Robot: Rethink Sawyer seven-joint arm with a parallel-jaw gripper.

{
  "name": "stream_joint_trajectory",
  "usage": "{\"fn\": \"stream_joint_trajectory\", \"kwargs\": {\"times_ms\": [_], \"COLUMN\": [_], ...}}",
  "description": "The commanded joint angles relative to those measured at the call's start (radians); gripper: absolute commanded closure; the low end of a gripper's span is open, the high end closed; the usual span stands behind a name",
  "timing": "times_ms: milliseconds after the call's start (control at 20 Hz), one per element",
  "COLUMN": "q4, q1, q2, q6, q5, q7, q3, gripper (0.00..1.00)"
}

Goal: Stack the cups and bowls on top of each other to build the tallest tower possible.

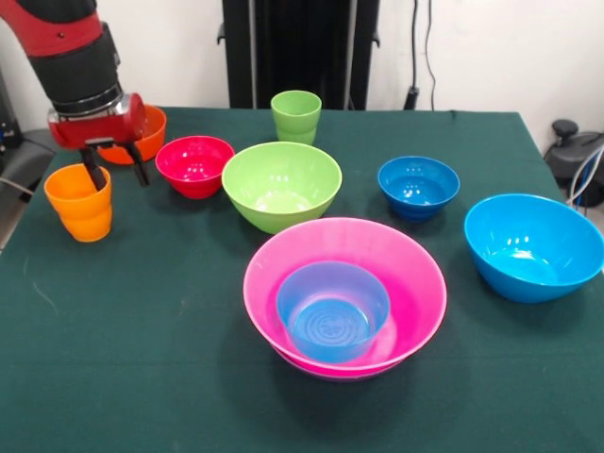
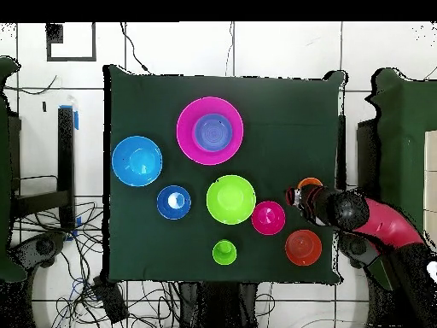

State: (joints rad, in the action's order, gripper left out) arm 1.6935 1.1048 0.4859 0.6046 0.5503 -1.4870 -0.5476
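The tower's column is to start with the orange cup (image 1: 79, 206). My gripper will grab it by its rim and side (image 1: 102, 177) next.
My gripper (image 1: 117, 173) is open at the table's left side. One finger (image 1: 94, 176) dips inside the orange cup (image 1: 79, 206) and the other hangs outside its rim, so the jaws straddle the cup's wall. In the overhead view the gripper (image 2: 298, 196) sits beside the orange cup (image 2: 311, 183). The wide pink bowl (image 1: 408, 276) stands near the front with a small light-blue bowl (image 1: 332, 311) nested in it; from above they are the pink bowl (image 2: 188, 130) and the light-blue bowl (image 2: 212, 131). The light green cup (image 1: 295, 114) stands upright at the back.
Loose on the green cloth are a small orange bowl (image 1: 151, 132) behind the gripper, a red bowl (image 1: 194, 164), a lime green bowl (image 1: 281, 185), a dark-blue bowl (image 1: 418, 186) and a large sky-blue bowl (image 1: 534, 246) at the right edge.
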Motion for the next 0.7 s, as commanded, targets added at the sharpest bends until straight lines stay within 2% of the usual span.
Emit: {"fn": "stream_joint_trajectory", "kwargs": {"times_ms": [50,700], "q4": [-0.049,-0.078], "q1": [-0.028,-0.014], "q2": [-0.073,-0.085], "q6": [-0.084,-0.049], "q5": [0.075,0.071], "q7": [0.035,0.097], "q3": [0.004,-0.013], "gripper": [0.0,0.0]}}
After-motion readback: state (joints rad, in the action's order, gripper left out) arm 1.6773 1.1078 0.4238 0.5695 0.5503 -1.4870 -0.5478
